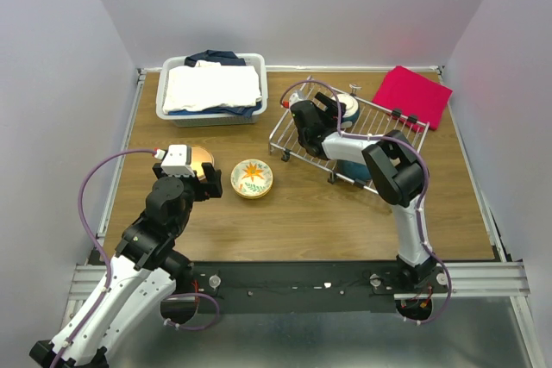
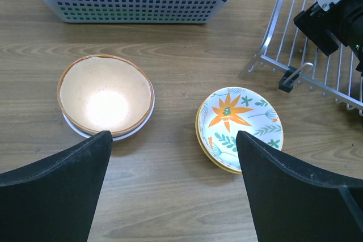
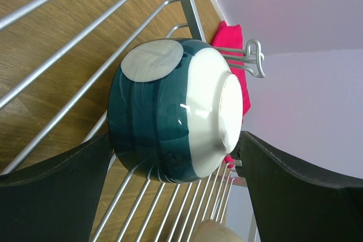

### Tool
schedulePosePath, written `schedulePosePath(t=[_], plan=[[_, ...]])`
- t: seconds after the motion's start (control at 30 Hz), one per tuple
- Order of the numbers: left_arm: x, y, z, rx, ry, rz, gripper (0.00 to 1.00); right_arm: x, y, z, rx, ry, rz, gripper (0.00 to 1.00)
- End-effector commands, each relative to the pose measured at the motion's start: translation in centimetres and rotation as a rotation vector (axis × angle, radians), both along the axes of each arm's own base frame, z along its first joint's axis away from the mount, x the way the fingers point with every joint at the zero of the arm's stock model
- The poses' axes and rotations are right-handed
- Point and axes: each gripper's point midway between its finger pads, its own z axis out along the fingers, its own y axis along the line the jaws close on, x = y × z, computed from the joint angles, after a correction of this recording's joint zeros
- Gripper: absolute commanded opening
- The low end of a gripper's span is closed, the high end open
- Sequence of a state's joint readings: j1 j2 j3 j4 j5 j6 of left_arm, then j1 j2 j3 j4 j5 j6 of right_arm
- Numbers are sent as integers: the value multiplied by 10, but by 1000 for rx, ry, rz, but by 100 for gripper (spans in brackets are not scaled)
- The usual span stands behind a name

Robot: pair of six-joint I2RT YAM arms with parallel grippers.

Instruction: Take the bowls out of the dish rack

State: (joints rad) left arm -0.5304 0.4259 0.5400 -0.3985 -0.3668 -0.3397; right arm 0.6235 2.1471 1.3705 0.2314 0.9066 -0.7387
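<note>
The teal and cream bowl lies between my fingers in the right wrist view, so it is time for my right gripper to close on the bowl.
The silver wire dish rack (image 1: 379, 122) stands at the back right. A teal and cream bowl (image 1: 349, 109) lies tipped on its bars. In the right wrist view this bowl (image 3: 170, 106) sits between the two fingers of my right gripper (image 3: 176, 185), which is open with one jaw close on each side of it. My left gripper (image 2: 173, 196) is open and empty, high over bare wood. Ahead of it are an orange-rimmed beige bowl (image 2: 105, 94) stacked on a white one and a floral bowl (image 2: 239, 127) stacked on a yellow one. Both stacks show in the top view (image 1: 200, 159) (image 1: 252, 177).
A white plastic bin (image 1: 211, 108) of folded cloth stands at the back left. A red cloth (image 1: 412, 95) lies behind the rack. A beige rounded thing (image 3: 215, 233) shows on the rack at the bottom of the right wrist view. The rack's corner (image 2: 295, 75) is right of the floral bowl.
</note>
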Motion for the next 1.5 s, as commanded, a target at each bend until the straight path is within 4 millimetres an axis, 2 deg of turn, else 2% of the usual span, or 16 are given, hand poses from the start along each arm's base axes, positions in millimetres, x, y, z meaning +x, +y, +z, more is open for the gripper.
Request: schedulePosePath(t=[0.0,0.17,0.2,0.3,0.57,0.83,0.87,1.07,1.23,1.33,1.37,1.43,1.47], plan=[[1,2,3,6,-12,7,99,-8,-3,-45,-62,128,34,98],[2,1,3,3,-12,5,99,-6,-1,-30,-55,114,54,87],[1,1,3,5,-12,6,99,-6,0,-28,-52,113,58,79],[1,1,3,4,-13,3,99,-4,2,-12,-30,93,65,68],[2,1,2,7,-11,3,99,-2,9,28,61,38,73,57],[2,1,2,5,-10,3,99,-11,17,53,216,35,69,51],[2,1,3,5,-13,3,99,-12,18,62,262,18,63,51],[2,-1,-1,10,3,-4,99,-22,28,84,443,12,57,49],[2,-5,-2,13,9,-27,99,-39,39,104,627,19,82,49],[2,-8,-3,10,11,-40,99,-49,49,107,742,38,97,50],[2,-10,-2,1,9,-52,99,-53,52,116,799,28,101,50],[2,-16,-1,-15,5,-74,99,-62,62,117,873,58,137,50],[2,-22,-1,-26,3,-107,99,-67,65,126,919,50,150,50]])
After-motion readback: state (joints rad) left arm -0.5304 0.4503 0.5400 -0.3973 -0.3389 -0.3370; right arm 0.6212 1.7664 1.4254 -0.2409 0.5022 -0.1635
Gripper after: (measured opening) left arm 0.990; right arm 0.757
